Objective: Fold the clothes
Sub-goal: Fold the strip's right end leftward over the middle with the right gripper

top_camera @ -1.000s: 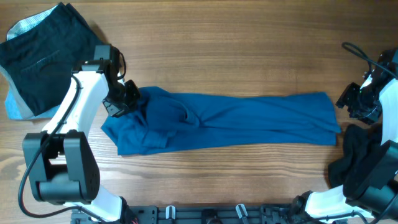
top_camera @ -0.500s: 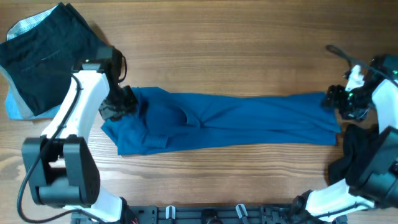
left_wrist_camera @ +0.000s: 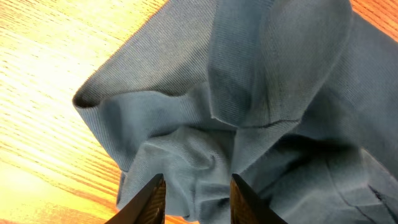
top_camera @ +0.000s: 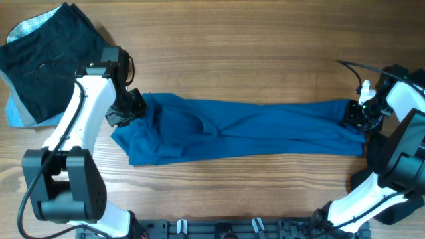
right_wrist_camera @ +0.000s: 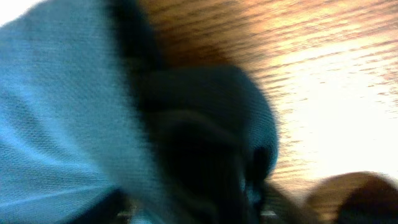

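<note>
The deep-blue shirt will be picked up next by the bunched cloth point(top_camera: 149, 143) at its crumpled end, and my left gripper will carry that end over to fold it.
The deep-blue shirt point(top_camera: 252, 129) lies stretched left to right across the wooden table. My left gripper point(top_camera: 129, 109) hovers over its crumpled left end. In the left wrist view its fingers point(left_wrist_camera: 152, 200) stand apart, with bunched blue cloth point(left_wrist_camera: 205, 143) lying below and beyond the tips, and nothing is clamped. My right gripper point(top_camera: 355, 116) sits on the shirt's right end. The right wrist view is blurred: a dark fold of the blue cloth point(right_wrist_camera: 205, 124) fills the space at the right gripper point(right_wrist_camera: 196, 208), and its fingers barely show.
A black garment point(top_camera: 50, 56) lies at the back left corner on a pale blue one point(top_camera: 14, 109). Another black garment point(top_camera: 385, 166) is heaped at the right edge near the right arm's base. A cable point(top_camera: 352, 66) loops above the right gripper.
My left gripper has opened and let the shirt's left end settle on the table. My right gripper has come down onto the shirt's right end.
</note>
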